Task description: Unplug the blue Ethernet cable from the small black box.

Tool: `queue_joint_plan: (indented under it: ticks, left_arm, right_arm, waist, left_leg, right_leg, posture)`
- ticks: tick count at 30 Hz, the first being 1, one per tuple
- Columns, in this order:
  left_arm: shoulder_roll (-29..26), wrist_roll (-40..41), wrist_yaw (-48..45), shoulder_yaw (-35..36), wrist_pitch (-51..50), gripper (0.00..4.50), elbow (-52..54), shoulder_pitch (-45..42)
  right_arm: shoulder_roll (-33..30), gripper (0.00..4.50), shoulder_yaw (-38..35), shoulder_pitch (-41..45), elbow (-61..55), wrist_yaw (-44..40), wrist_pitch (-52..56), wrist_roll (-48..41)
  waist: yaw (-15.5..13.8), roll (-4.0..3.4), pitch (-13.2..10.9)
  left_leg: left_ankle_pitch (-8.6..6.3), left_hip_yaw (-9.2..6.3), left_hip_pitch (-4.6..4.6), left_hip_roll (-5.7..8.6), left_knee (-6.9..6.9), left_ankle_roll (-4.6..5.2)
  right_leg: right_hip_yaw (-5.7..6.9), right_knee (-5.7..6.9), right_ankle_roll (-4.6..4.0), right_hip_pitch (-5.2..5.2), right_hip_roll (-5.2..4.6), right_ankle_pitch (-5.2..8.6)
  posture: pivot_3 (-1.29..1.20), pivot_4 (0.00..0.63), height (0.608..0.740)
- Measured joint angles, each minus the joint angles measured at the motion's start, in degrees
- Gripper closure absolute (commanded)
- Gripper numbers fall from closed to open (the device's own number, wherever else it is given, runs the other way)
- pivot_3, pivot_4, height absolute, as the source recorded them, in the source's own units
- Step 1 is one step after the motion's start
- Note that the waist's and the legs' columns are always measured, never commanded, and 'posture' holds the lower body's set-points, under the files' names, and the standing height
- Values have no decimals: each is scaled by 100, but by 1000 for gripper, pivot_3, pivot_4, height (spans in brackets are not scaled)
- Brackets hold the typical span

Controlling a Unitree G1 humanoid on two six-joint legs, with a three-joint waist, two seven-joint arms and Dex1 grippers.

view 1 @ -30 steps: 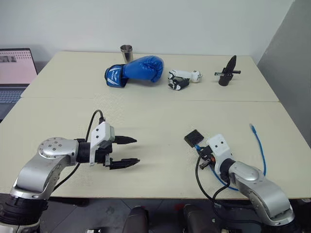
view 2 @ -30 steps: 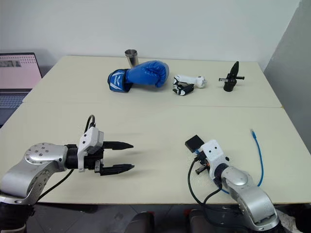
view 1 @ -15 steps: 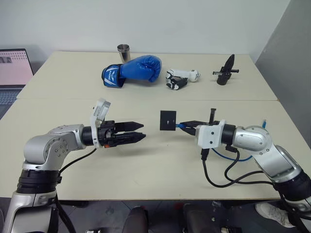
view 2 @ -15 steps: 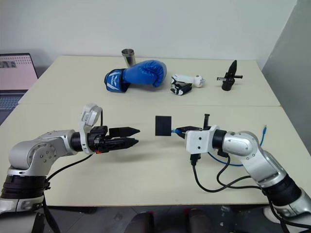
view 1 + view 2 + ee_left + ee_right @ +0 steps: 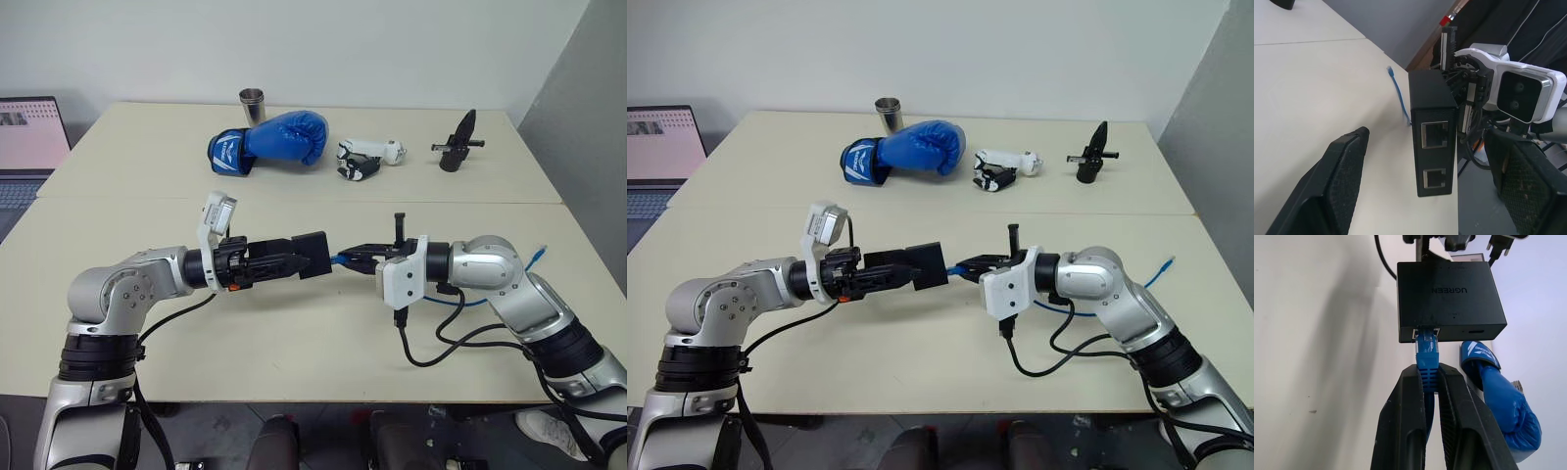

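My right gripper crowds the plugged edge of the small black box, so my left gripper needs to grab the box's end with the open ports next. Then the cable can be unplugged.
The small black box (image 5: 313, 254) hangs in the air above the table (image 5: 294, 338), carried by the blue Ethernet cable (image 5: 1427, 348), whose plug sits in a port on the box's edge. My right gripper (image 5: 1429, 369) is shut on the cable just behind the plug and points left. My left gripper (image 5: 294, 260) points right and is open. In the left wrist view the box (image 5: 1431, 132) stands between the two fingers (image 5: 1347, 186), with a gap on each side. The rest of the cable (image 5: 465, 302) trails behind the right arm to its free end (image 5: 537, 255).
Along the table's far side stand a metal cup (image 5: 252, 101), a blue boxing glove (image 5: 274, 140), a white-and-black gadget (image 5: 364, 159) and a black pointed clamp-like object (image 5: 456, 144). A laptop (image 5: 29, 137) sits at the far left. Black robot wires (image 5: 441, 348) loop below the right arm.
My right gripper has lifted the box off the table by the cable and swung it left. My left gripper has risen and moved right, so the box now sits between its fingers.
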State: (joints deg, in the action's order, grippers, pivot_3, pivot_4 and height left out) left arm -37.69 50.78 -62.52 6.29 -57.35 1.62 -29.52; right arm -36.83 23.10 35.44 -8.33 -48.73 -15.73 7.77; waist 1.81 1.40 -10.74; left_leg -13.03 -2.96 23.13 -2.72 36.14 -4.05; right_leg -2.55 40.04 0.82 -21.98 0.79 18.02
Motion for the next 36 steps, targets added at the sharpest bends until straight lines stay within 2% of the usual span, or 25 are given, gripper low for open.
queue_joint_plan:
  ticks: [8,12,20,21,22,29,32,34,36]
  left_arm:
    - [142,5,64,-2,-26,2627,-1,-45]
    - [151,4,67,-2,-48,3654,-5,-50]
    - [179,-34,65,-9,-34,3733,-69,-92]
    - [181,-35,58,-22,-26,3733,-95,-93]
    - [190,-38,56,-36,-19,3733,-134,-94]
    - [102,-258,-192,-280,183,3733,-202,-132]
    - [-34,-504,-508,-467,470,3733,-243,-185]
    - [-91,-705,-744,-616,717,3733,-327,-258]
    - [-110,-861,-941,-712,925,3733,-438,-318]
  right_arm:
    - [87,4405,-5,0,0,-1,40,24]
    - [114,4405,-11,0,-4,3,48,59]
    - [170,4407,-55,-3,-52,-65,248,53]
    - [172,3704,-58,-3,-69,-100,291,46]
    - [172,3595,-64,-16,-119,-139,374,8]
    - [-37,2016,-195,-268,-831,-608,1031,-469]
    - [-188,1370,-376,-404,-1185,-860,1747,-938]
    - [-139,851,-636,-510,-1457,-865,2639,-1536]
    - [14,823,-871,-544,-1651,-776,3508,-2126]
  waist:
    - [1,0,0]
    - [1,0,0]
    - [2,0,0]
    - [1,0,0]
    - [0,0,0]
    - [-4,0,0]
    - [-3,0,0]
    - [-2,0,0]
    - [7,0,0]
  left_leg:
    - [0,1,-1,0,0,0]
    - [0,1,-1,0,0,0]
    - [0,1,0,0,0,0]
    - [0,1,-1,0,0,0]
    - [0,1,0,0,0,0]
    - [0,-1,-1,1,0,0]
    - [0,-1,-1,1,0,0]
    - [0,-2,-1,0,0,0]
    - [0,-1,-3,-1,0,0]
  right_leg:
    - [-1,0,0,0,0,0]
    - [-1,0,0,0,0,0]
    - [0,0,0,0,0,0]
    - [-1,1,0,0,0,0]
    - [0,1,0,0,0,0]
    - [0,0,0,1,0,0]
    - [1,0,0,2,0,0]
    - [1,0,0,2,0,0]
    - [0,1,-1,3,1,0]
  posture:
    - [0,150,740]
    - [0,150,740]
    - [0,150,740]
    - [0,150,740]
    - [0,150,740]
    - [0,150,740]
    - [0,150,740]
    - [0,150,740]
    - [0,150,740]
